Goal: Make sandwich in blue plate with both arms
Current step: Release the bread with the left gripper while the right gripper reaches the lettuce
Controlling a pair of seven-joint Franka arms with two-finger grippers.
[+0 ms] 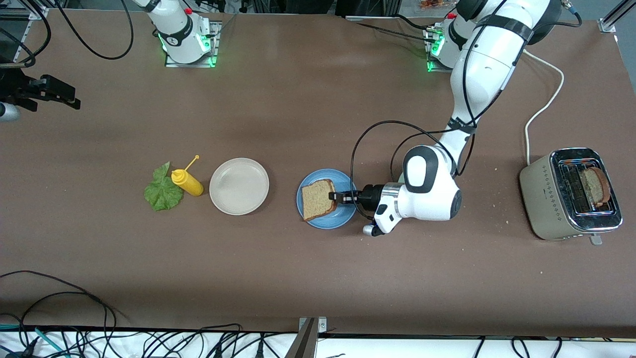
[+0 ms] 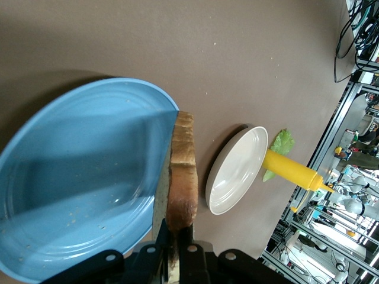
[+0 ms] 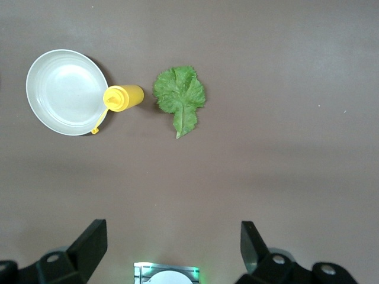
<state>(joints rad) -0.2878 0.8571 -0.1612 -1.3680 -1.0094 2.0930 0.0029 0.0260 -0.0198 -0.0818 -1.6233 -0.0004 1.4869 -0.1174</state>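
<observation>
The bread slice's lower edge hangs within the blue plate's rim and the slice would lie there, so it is time to open my left gripper now.
The blue plate (image 1: 343,215) lies mid-table. Over it a slice of bread (image 1: 317,199) is held at a tilt, with my left gripper (image 1: 339,197) shut on its crust edge. In the left wrist view the slice (image 2: 182,171) shows edge-on beside the blue plate (image 2: 77,177), pinched in the left gripper (image 2: 177,251). Another slice (image 1: 595,185) stands in the toaster (image 1: 549,196). The green lettuce leaf (image 1: 161,188) lies flat toward the right arm's end. My right gripper (image 1: 69,98) waits open, high over that end of the table; its wrist view shows the gripper (image 3: 172,245) empty above the lettuce (image 3: 179,94).
A yellow squeeze bottle (image 1: 187,182) stands upright by the lettuce, and a pale plate (image 1: 239,186) sits between it and the blue plate. The toaster's white cord (image 1: 546,104) runs toward the left arm's base. Cables hang along the table's front edge.
</observation>
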